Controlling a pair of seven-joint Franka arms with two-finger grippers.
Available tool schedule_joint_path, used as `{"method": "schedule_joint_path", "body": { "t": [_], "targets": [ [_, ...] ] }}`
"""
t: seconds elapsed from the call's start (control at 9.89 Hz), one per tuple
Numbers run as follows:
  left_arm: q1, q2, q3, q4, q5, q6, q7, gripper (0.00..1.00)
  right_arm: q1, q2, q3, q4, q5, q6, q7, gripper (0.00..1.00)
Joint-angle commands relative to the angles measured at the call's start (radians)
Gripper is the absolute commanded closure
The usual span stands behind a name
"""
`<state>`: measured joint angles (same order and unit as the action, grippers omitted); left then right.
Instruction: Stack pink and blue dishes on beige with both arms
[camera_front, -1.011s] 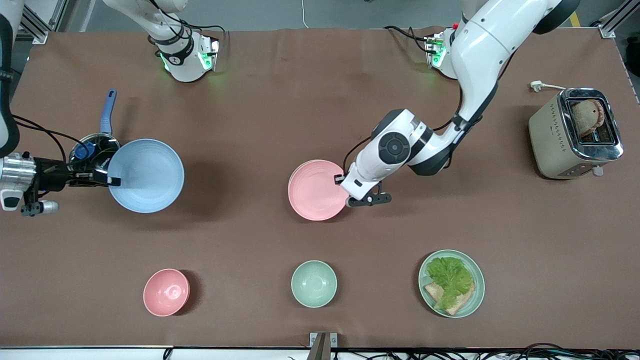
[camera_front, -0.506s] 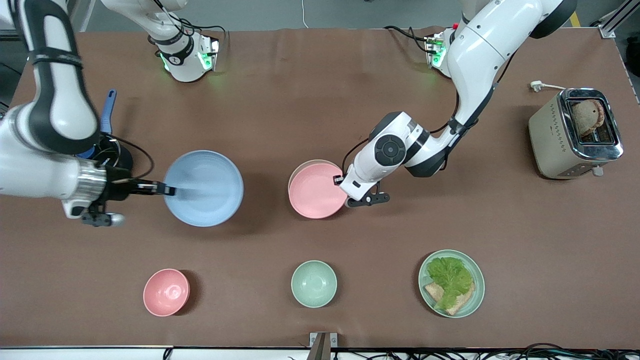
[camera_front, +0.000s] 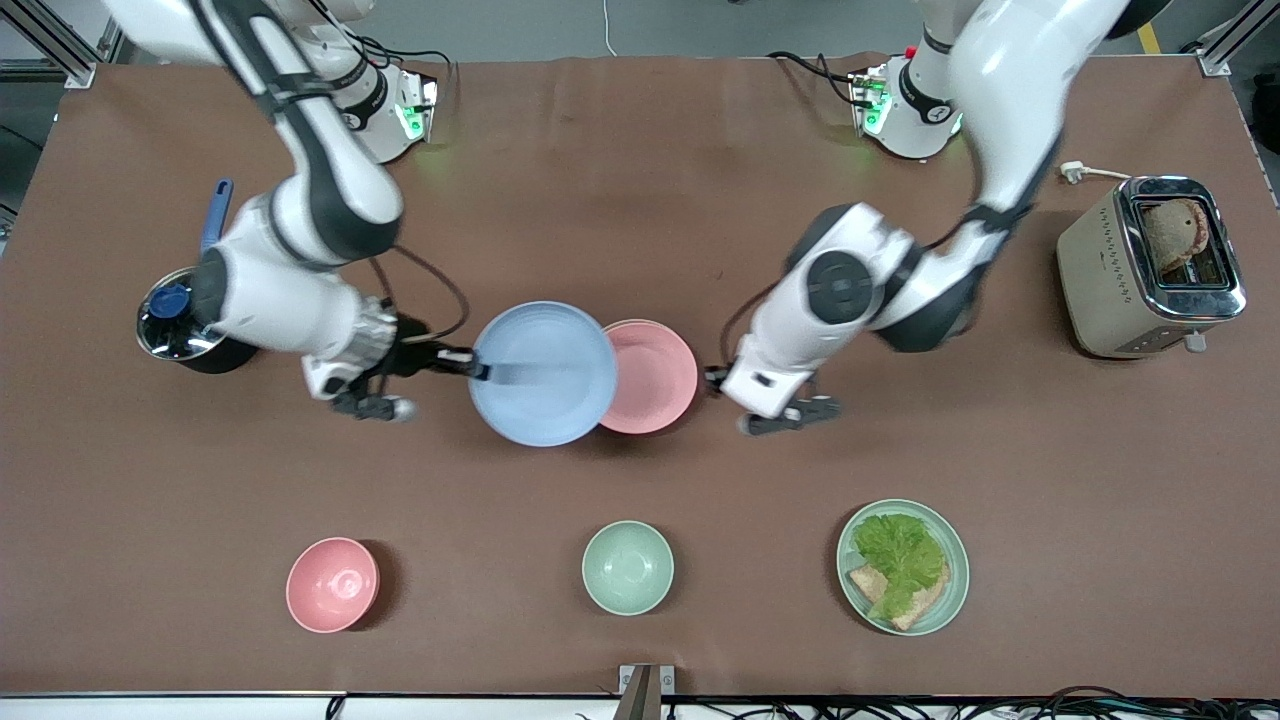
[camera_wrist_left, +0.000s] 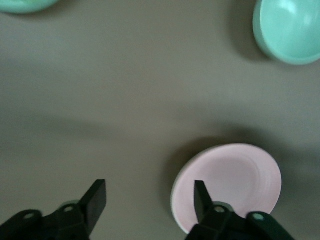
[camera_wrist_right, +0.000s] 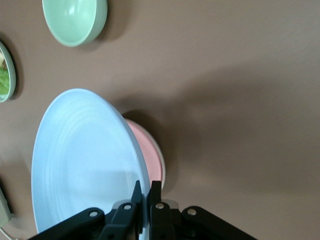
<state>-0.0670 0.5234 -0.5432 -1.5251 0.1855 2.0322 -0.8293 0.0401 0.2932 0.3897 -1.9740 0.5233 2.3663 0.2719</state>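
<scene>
The light blue plate (camera_front: 545, 372) hangs off-centre, so it should move about 13 cm down and about 10 cm across, toward the pink plate's middle (camera_front: 649, 377), before my right gripper releases it.
The light blue plate (camera_front: 545, 372) hangs tilted in the air, its edge over the pink plate (camera_front: 655, 377). My right gripper (camera_front: 480, 372) is shut on the blue plate's rim (camera_wrist_right: 90, 165). The pink plate lies flat on the beige plate, of which only a pale rim (camera_wrist_right: 162, 169) shows under the pink one. My left gripper (camera_front: 715, 380) is open and holds nothing, just off the pink plate's edge toward the left arm's end of the table. In the left wrist view one finger (camera_wrist_left: 200, 197) stands over the pink plate (camera_wrist_left: 235, 177).
A mint bowl (camera_front: 628, 567), a small pink bowl (camera_front: 333, 584) and a mint plate with lettuce and bread (camera_front: 903, 567) stand nearer the front camera. A black pot with a blue handle (camera_front: 180, 325) is at the right arm's end, a toaster (camera_front: 1150, 265) at the left arm's end.
The right arm carried the blue plate from beside the pot to over the pink plate's edge. The left gripper let go of the pink plate and drew back toward the left arm's end.
</scene>
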Motion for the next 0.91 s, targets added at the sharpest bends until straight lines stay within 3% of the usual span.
{"method": "schedule_joint_path", "body": {
  "t": [0.0, 0.2, 0.51, 0.61, 0.81],
  "targets": [
    [0.092, -0.086, 0.005, 0.084, 0.028, -0.198, 0.155, 0.00, 0.027, -0.037, 0.087, -0.141, -0.014, 0.220, 0.059, 0.99],
    [0.215, -0.216, 0.002, 0.112, 0.026, -0.289, 0.389, 0.00, 0.093, 0.029, 0.098, -0.200, -0.014, 0.431, 0.059, 0.99],
    [0.335, -0.389, -0.010, 0.106, -0.029, -0.412, 0.619, 0.00, 0.150, 0.150, 0.098, -0.201, -0.014, 0.603, 0.058, 0.98],
    [0.322, -0.440, 0.024, 0.099, -0.049, -0.466, 0.677, 0.00, 0.150, 0.159, 0.098, -0.201, -0.014, 0.603, 0.058, 0.98],
    [0.172, -0.527, 0.260, 0.024, -0.090, -0.523, 0.795, 0.00, 0.149, 0.170, 0.098, -0.210, -0.014, 0.608, 0.047, 0.97]
  ]
}}
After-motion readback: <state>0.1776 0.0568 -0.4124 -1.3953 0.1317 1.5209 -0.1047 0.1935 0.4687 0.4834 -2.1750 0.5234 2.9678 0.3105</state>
